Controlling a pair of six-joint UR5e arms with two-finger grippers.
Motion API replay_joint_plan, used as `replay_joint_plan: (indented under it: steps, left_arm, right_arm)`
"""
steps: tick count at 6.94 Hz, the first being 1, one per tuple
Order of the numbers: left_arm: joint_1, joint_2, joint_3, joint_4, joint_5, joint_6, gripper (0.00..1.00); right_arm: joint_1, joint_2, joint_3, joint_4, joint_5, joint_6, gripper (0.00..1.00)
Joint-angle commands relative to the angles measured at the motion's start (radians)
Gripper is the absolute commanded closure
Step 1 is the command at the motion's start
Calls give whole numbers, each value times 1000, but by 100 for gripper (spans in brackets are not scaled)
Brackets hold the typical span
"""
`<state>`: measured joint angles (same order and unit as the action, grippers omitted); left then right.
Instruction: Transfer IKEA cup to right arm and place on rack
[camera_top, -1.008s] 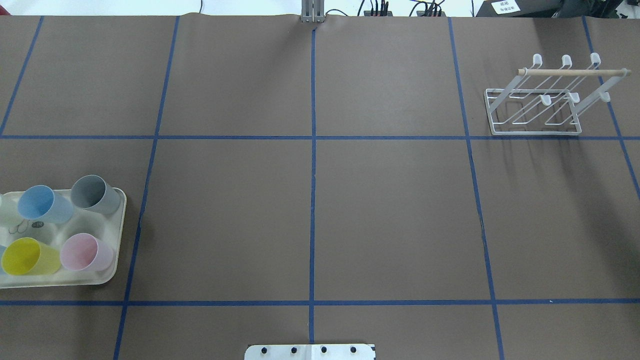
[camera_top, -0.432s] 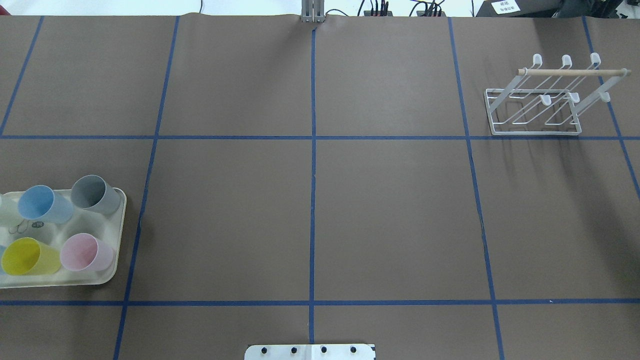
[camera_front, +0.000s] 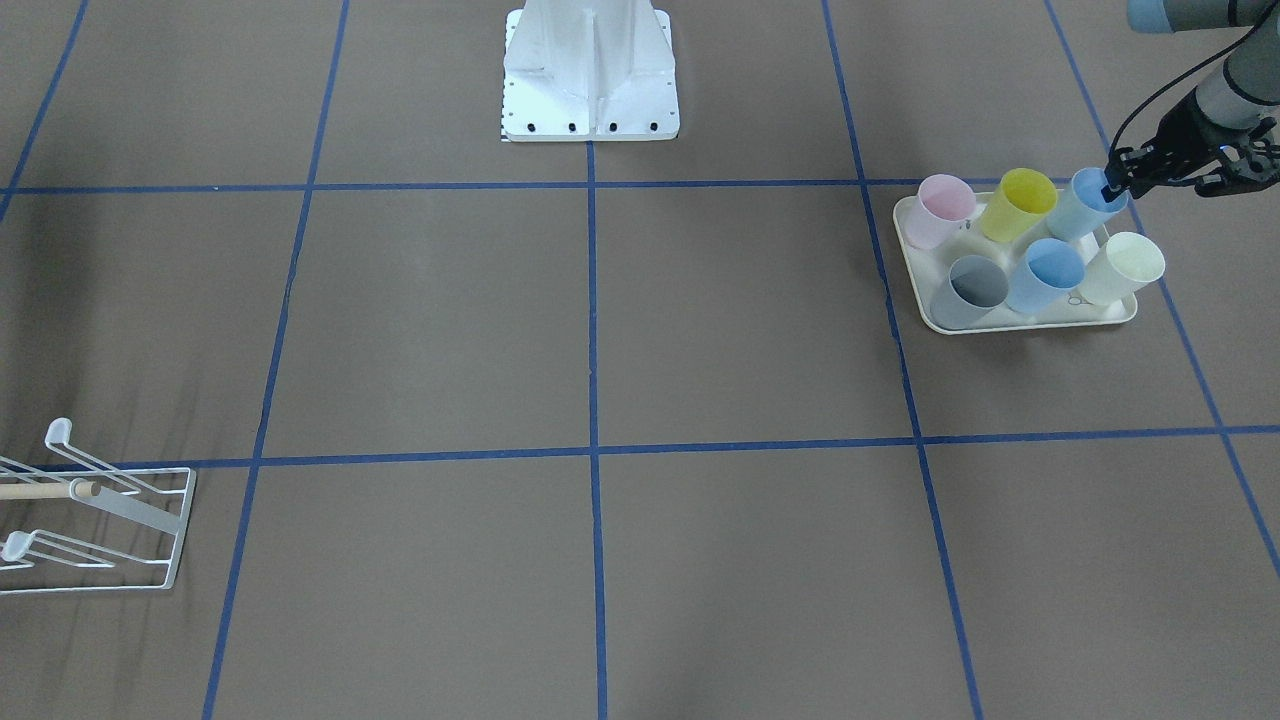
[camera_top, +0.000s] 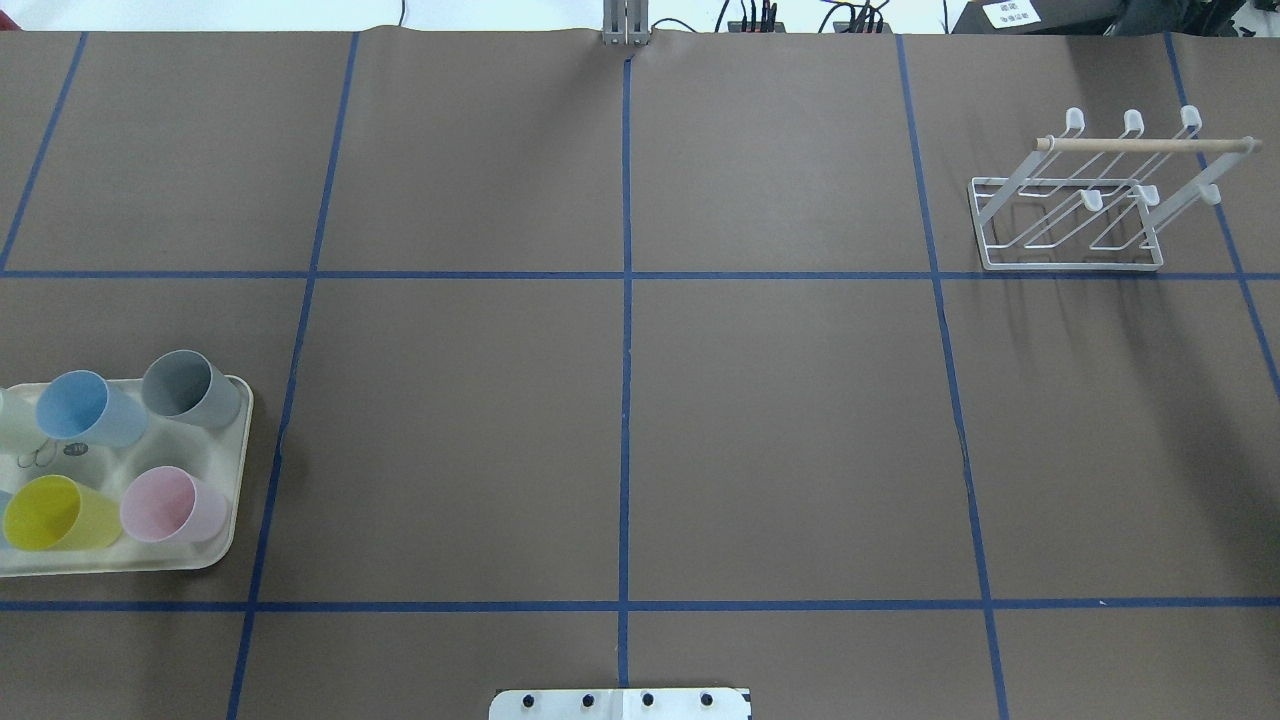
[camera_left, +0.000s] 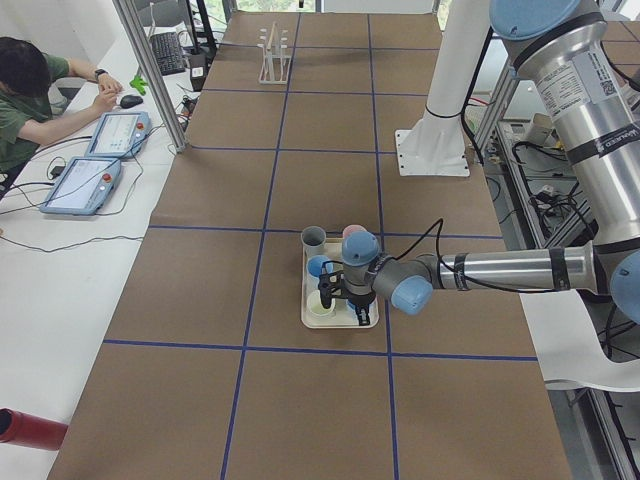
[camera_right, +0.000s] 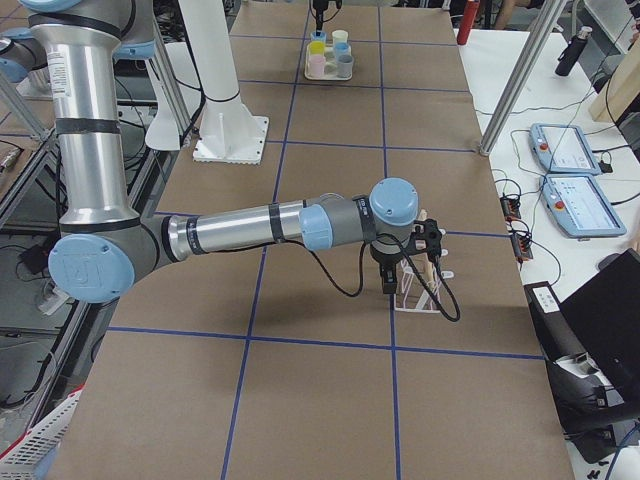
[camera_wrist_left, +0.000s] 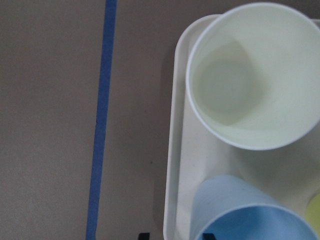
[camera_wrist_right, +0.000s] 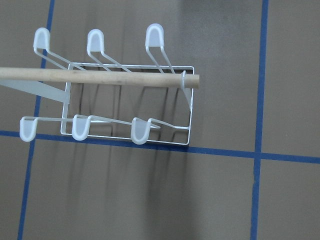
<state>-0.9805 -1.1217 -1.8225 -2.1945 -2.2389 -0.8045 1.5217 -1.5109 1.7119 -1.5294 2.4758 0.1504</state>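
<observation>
The neighbouring cups crowd the sides of the light blue cup on the tray (camera_front: 915, 270), so I need to pick it up by its open rim (camera_front: 1112, 197) next with my left gripper.
Several plastic cups stand on a cream tray (camera_front: 915, 270) at the table's left end. My left gripper (camera_front: 1115, 185) is down at the rim of the light blue cup (camera_front: 1085, 200) in the tray's back row. In the left wrist view its black fingertips (camera_wrist_left: 143, 235) straddle that cup's wall (camera_wrist_left: 250, 215), set partly apart, beside a pale cup (camera_wrist_left: 250, 75). My right gripper (camera_right: 390, 280) hovers over the white wire rack (camera_right: 420, 275); it is fully open. The rack (camera_wrist_right: 125, 105) holds nothing. Neither arm shows in the overhead view.
Pink (camera_front: 945, 205), yellow (camera_front: 1020, 200), grey (camera_front: 972, 288) and blue (camera_front: 1047, 272) cups share the tray. The robot's base plate (camera_front: 590, 70) sits at the table's near edge. An operator (camera_left: 30, 95) with tablets sits beside the table.
</observation>
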Motion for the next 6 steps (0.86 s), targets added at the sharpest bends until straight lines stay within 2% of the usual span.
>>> replay_joint_plan:
  steps: [1,2,3,5,6]
  left_arm:
    - [8,-1,2,-7,-2,1,54]
    - [8,-1,8,-7,-2,1,72]
    - [8,-7,8,-5,-2,-7,100]
    - [-3,-4,-6,1,-30,-1,100]
    - [-23,12,-39,1,-97,2,100]
  right_arm:
    - [0,0,0,2,-2,0,0]
    - [0,0,2,2,-2,0,0]
    - [0,0,5,2,-2,0,0]
    - [0,0,8,0,0,0,0]
    - [0,0,8,0,0,0,0]
